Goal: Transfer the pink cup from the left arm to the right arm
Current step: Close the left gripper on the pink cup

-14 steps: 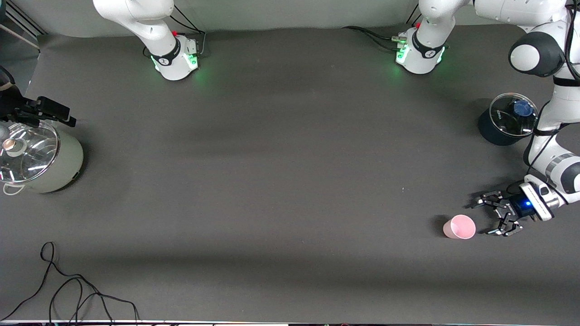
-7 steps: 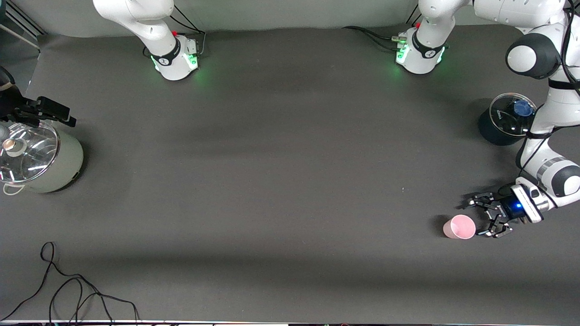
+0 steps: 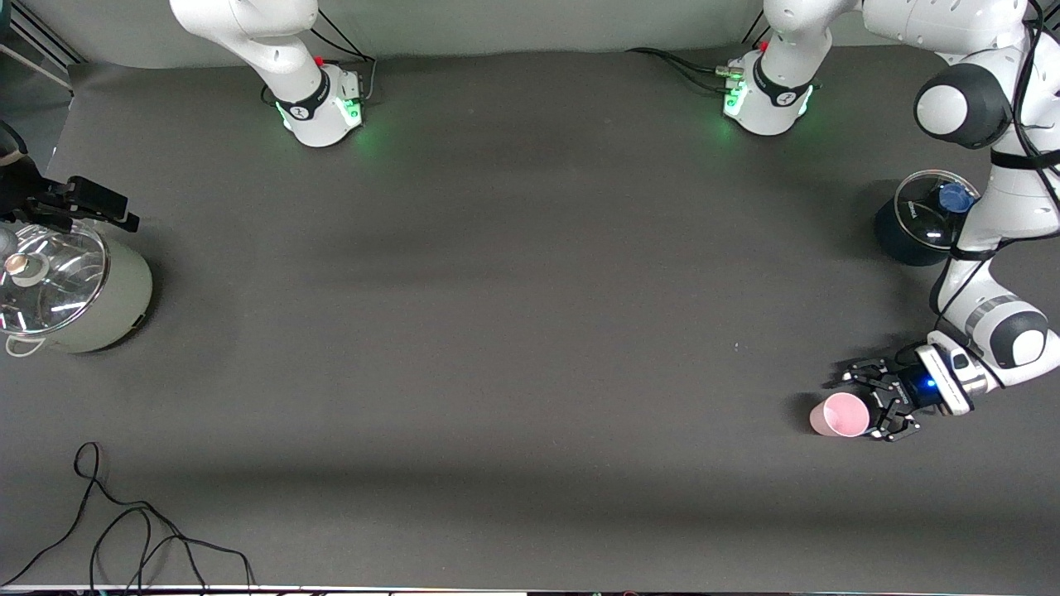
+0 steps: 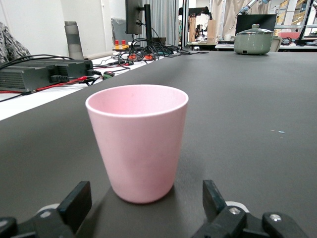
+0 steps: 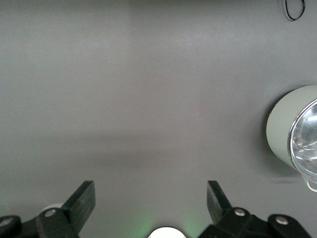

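Note:
The left gripper needs to leave the pink cup's rim free for the right gripper, so it should next grab the cup by its lower body [image 4: 140,176].
The pink cup [image 3: 839,414] stands upright on the dark table at the left arm's end, near the front camera. My left gripper [image 3: 869,404] is low at table level beside the cup and open. Its fingertips reach either side of the cup without touching. In the left wrist view the cup [image 4: 138,139] fills the middle, and the left gripper [image 4: 147,201] has its two fingers spread wider than the cup's base. My right gripper [image 5: 148,198] shows in its own wrist view and at the left edge of the front view, open and empty, high over bare table. The right arm waits.
A pale green pot with a glass lid [image 3: 74,290] stands at the right arm's end. A dark pot with a glass lid [image 3: 911,223] stands by the left arm. A black cable [image 3: 132,530] lies near the front edge.
My left gripper has slid toward the pink cup, so its open fingers now flank it. The cup and the right arm have not moved.

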`<action>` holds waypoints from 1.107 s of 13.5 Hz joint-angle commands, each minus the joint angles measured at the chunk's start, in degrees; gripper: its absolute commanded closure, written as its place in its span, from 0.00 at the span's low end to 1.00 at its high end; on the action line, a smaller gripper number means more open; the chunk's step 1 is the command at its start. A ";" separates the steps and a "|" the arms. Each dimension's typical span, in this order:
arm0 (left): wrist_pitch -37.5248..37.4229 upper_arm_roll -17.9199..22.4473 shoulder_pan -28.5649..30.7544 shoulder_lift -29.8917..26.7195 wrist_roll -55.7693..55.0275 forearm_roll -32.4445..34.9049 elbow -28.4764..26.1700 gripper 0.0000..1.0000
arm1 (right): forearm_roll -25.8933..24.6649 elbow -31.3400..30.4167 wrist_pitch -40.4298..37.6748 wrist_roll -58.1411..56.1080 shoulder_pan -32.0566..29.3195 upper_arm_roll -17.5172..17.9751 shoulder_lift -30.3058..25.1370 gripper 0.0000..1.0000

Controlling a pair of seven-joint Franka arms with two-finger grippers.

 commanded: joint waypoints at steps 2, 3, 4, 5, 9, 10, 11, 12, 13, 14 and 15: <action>3.19 -1.58 -0.56 -0.12 1.89 -1.70 -1.01 0.00 | 0.27 0.91 -0.92 -0.14 0.38 -0.34 0.17 0.00; 3.81 -2.02 -0.56 -0.12 1.89 -1.61 -1.10 0.00 | 0.27 0.91 -0.92 -0.15 0.38 -0.34 0.17 0.00; 4.16 -2.11 -0.56 -0.12 1.89 -1.61 -1.28 0.00 | 0.27 0.91 -0.92 -0.06 0.38 -0.34 0.08 0.00; 4.25 -2.20 -0.56 -0.12 1.89 -1.70 -1.37 0.00 | 0.27 0.91 -0.92 -0.14 0.38 -0.34 0.17 0.00; 5.04 -2.90 -1.00 -0.12 1.89 -2.49 -1.54 0.03 | 0.27 0.91 -0.92 -0.15 0.38 -0.34 0.08 0.00; 5.13 -2.90 -1.00 -0.12 1.89 -2.58 -1.54 0.05 | 0.27 0.91 -0.92 -0.15 0.38 -0.34 0.17 0.00; 5.13 -2.99 -1.00 -0.12 1.80 -2.75 -1.54 0.10 | 0.27 0.91 -0.92 -0.15 0.47 -0.34 0.08 0.00; 5.04 -2.99 -1.00 -0.12 1.80 -3.36 -1.54 0.16 | 0.27 0.91 -0.92 -0.15 0.38 -0.43 0.08 0.00; 5.04 -2.90 -1.00 -0.21 1.89 -3.54 -1.89 0.21 | 0.27 0.82 -0.92 -0.15 0.38 -0.43 0.08 0.00; 5.04 -2.99 -1.00 -0.21 1.80 -3.55 -1.98 0.28 | 0.27 0.82 -1.00 -0.15 0.38 -0.43 0.08 0.00; 5.04 -2.99 -1.00 -0.21 1.80 -3.63 -1.98 0.34 | 0.27 0.82 -1.00 -0.15 0.38 -0.43 0.08 0.00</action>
